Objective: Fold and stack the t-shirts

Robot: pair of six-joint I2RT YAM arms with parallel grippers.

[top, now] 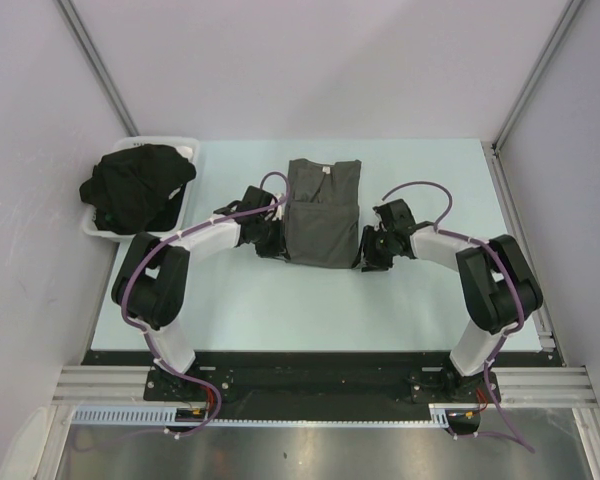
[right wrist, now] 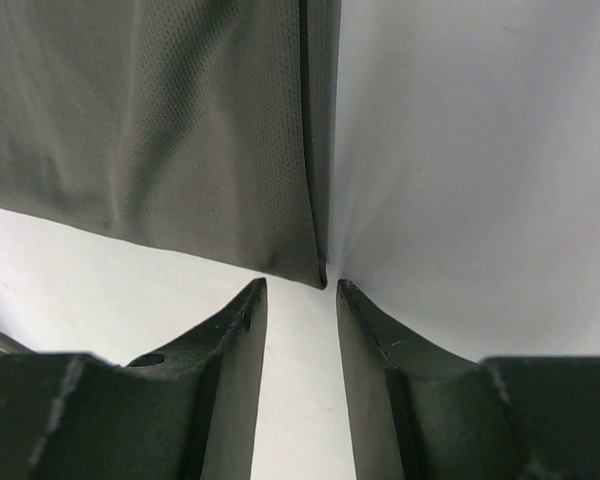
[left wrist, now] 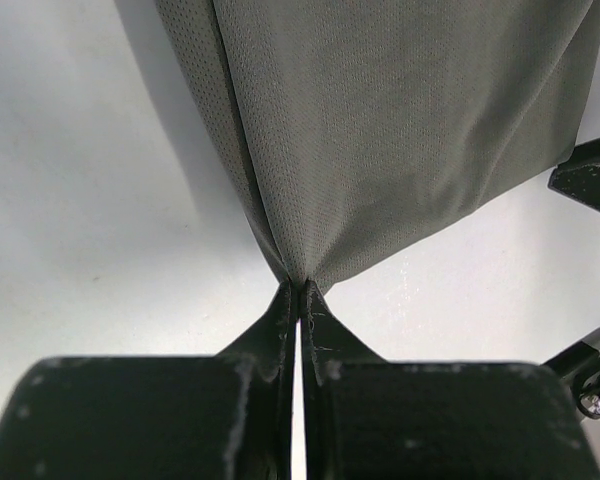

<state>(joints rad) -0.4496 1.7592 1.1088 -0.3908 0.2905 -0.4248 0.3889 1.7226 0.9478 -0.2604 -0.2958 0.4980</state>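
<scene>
My right gripper will next grab the grey t-shirt's free near corner, opposite my left gripper's corner, to fold the hem toward the collar.
A charcoal grey t-shirt lies folded lengthwise in the middle of the table, collar at the far end. My left gripper is at its near left corner, shut on a pinch of the grey cloth; in the left wrist view the gripper holds the fabric's corner. My right gripper is open beside the shirt's near right corner. In the right wrist view the gripper has the shirt's corner just ahead of its fingertips, not gripped. Black t-shirts lie heaped at the far left.
A white tray at the far left of the table holds the black heap. The table's light surface extends in front of the shirt. Grey walls enclose the sides and back. The right arm's finger shows in the left wrist view.
</scene>
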